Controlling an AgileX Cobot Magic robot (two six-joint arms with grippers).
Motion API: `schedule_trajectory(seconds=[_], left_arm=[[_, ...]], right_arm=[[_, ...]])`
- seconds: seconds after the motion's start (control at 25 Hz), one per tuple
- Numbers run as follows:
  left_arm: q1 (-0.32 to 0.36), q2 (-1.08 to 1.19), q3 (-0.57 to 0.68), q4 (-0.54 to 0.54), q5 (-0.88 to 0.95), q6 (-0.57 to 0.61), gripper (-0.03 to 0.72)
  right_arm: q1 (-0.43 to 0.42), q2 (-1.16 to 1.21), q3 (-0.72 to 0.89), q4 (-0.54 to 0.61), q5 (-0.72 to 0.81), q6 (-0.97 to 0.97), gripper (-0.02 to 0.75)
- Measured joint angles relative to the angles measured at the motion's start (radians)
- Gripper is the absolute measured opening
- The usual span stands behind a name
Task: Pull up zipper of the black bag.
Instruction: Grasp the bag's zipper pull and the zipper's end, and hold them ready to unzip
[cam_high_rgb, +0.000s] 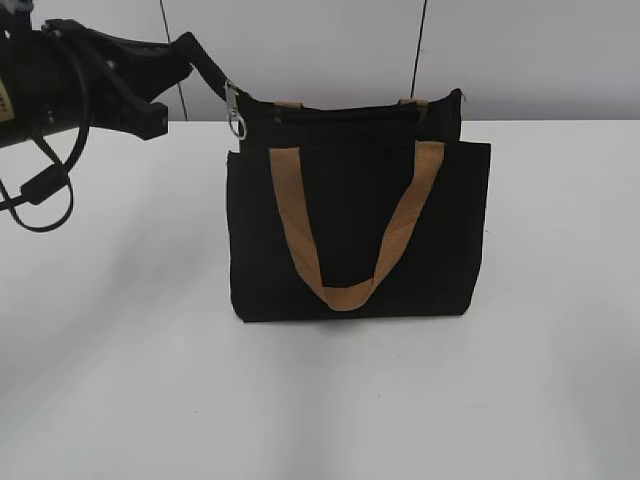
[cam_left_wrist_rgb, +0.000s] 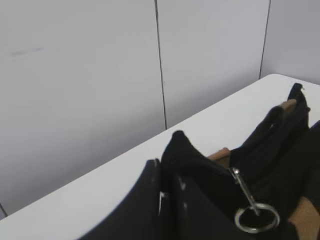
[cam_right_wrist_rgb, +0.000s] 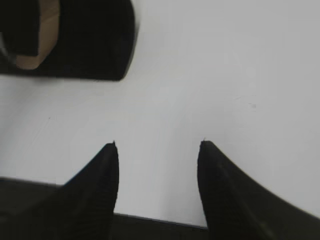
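Observation:
The silver zipper has a ring pull, and my right gripper should grab the zipper by its ring pull next. Then it can pull up the zipper of the black bag (cam_high_rgb: 350, 225).
The black bag (cam_high_rgb: 350, 225) stands upright on the white table, its tan front handle (cam_high_rgb: 297, 225) hanging down. The silver zipper (cam_high_rgb: 234, 108) with its ring pull sits at the bag's top left corner, at the left end of the zip track. My left gripper (cam_high_rgb: 213, 78) is shut on the black fabric corner of the bag just beside the zipper. In the left wrist view my left gripper (cam_left_wrist_rgb: 166, 176) pinches that fabric and the zipper (cam_left_wrist_rgb: 248, 202) hangs to the right of it, free. My right gripper (cam_right_wrist_rgb: 157, 145) is open and empty over bare table; the bag (cam_right_wrist_rgb: 95, 45) lies ahead to its left.
The white table (cam_high_rgb: 120, 350) spreads around the bag. A grey panelled wall (cam_high_rgb: 320, 50) stands close behind it. The left arm's cable loop (cam_high_rgb: 45, 195) hangs at the far left. The right arm does not show in the exterior view.

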Motion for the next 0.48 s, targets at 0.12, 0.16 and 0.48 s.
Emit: schedule_trajectory(seconds=[0.12,0.16,0.48], left_arm=[[-0.01,0.0,0.0,0.009,0.0,-0.009,0.008],[-0.016,0.0,0.0,0.01,0.0,-0.01,0.008],[-0.036,0.0,0.0,0.012,-0.005,-0.013,0.008]], right_arm=[[0.001,0.125,-0.013,0.146,-0.052,-0.208,0.4],[0.008,0.165,-0.013,0.187,-0.08,-0.257,0.4],[0.143,0.512,-0.037,0.541,-0.276,-0.602,0.4]])
